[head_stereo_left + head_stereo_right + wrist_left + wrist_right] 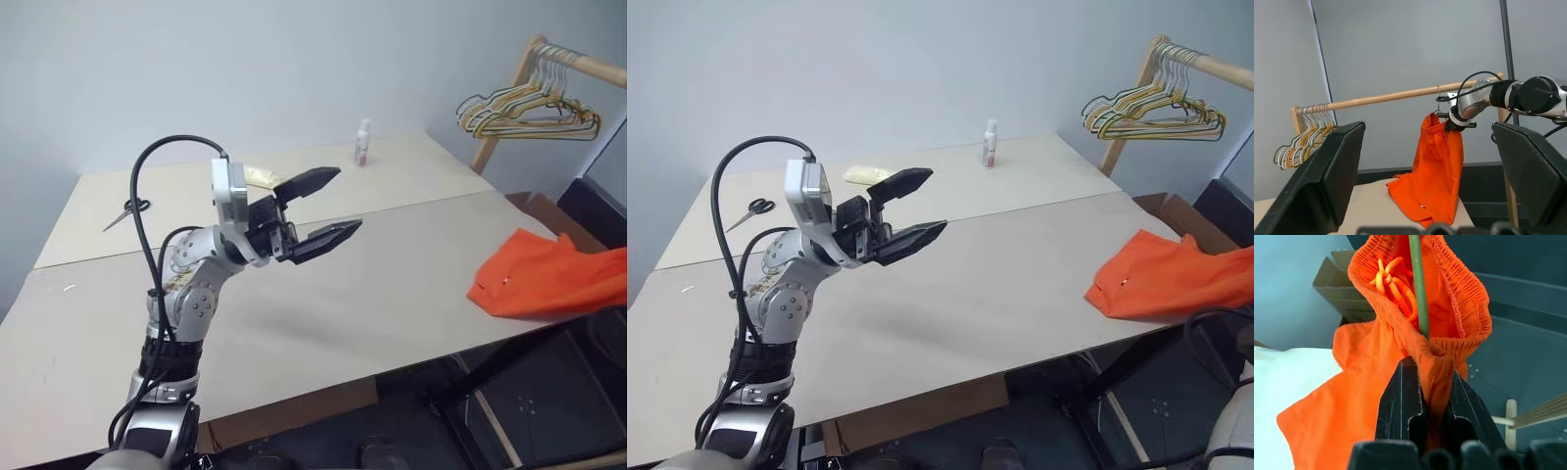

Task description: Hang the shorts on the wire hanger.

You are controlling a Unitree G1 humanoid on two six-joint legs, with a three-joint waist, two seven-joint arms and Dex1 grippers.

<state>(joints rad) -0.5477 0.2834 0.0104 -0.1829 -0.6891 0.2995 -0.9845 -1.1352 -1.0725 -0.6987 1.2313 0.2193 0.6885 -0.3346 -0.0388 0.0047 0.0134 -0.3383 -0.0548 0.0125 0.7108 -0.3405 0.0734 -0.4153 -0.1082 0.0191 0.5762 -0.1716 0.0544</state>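
The waistband (1396,328) sits around the green hanger wire (1419,289), so the orange shorts would hang if my right gripper opened now: it is time for it to release them.
The bright orange shorts (1437,171) hang by their gathered waistband from my right gripper (1429,360), which is shut on the waistband fabric. Their lower part rests on the table's right edge (544,274). The thin green wire hanger (1418,284) runs down through the waistband opening into the pinch. In the left wrist view the hanger's hook (1438,95) sits on the wooden rail just above my right gripper (1452,126). My left gripper (326,209) is open and holds nothing. It stands above the middle of the table and points right, toward the shorts.
A bunch of yellow, green and pale hangers (529,113) hangs on the wooden rail (1381,99) at the far right. A small bottle (362,143), scissors (125,211) and a yellow item (865,174) lie on the beige table (392,294). A cardboard box (1334,274) stands beyond the table's right end.
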